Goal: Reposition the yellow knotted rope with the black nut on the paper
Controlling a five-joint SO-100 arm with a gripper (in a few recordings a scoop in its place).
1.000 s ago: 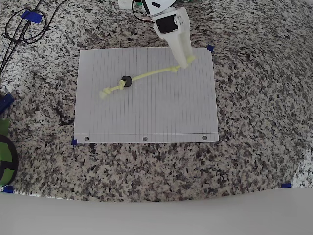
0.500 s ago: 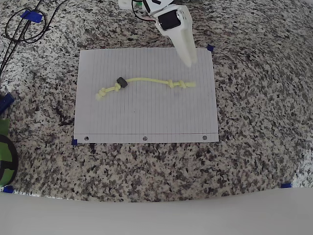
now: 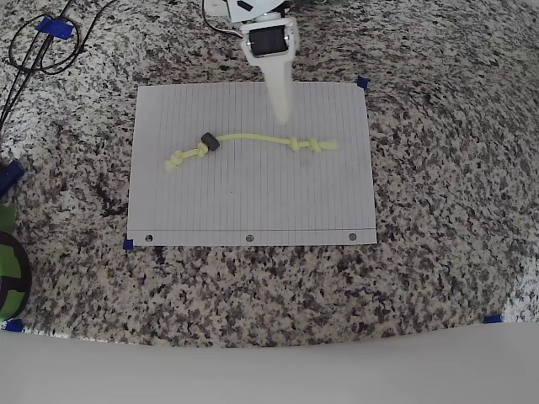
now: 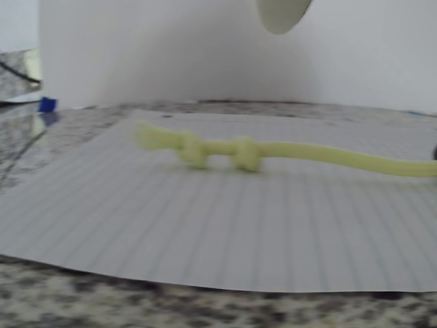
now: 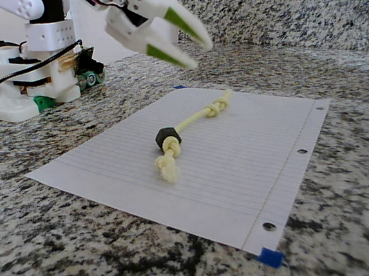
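Observation:
Next, my gripper grabs the yellow rope's knotted end beside the nut, to shift the rope (image 3: pixel 253 138) to a new place on the paper (image 3: pixel 253 202).
The yellow knotted rope (image 3: pixel 253 138) lies loose across the upper middle of the paper (image 3: pixel 253 202), running left to right with knots near both ends. The black nut (image 3: pixel 210 142) sits on it beside the left knots. My gripper (image 3: pixel 281 111) hangs over the paper's far edge, just above the rope's middle and clear of it. In the fixed view the gripper (image 5: pixel 200 56) is open and empty, raised above the rope (image 5: pixel 199 117) and nut (image 5: pixel 168 138). The wrist view shows the knotted end of the rope (image 4: pixel 218 152) on the lined paper (image 4: pixel 205 232), with one fingertip (image 4: pixel 281 12) above it.
The paper rests on a speckled granite counter (image 3: pixel 438 194) marked with blue tape (image 3: pixel 362 83). Black cables (image 3: pixel 38 50) loop at the far left corner. The arm's white base (image 5: pixel 27 74) stands behind the paper. A green and black object (image 3: pixel 8 269) sits at the left edge.
The gripper let go of the rope's right end, which dropped flat onto the paper. The nut end shifted slightly left. The gripper then swung left along the paper's far edge.

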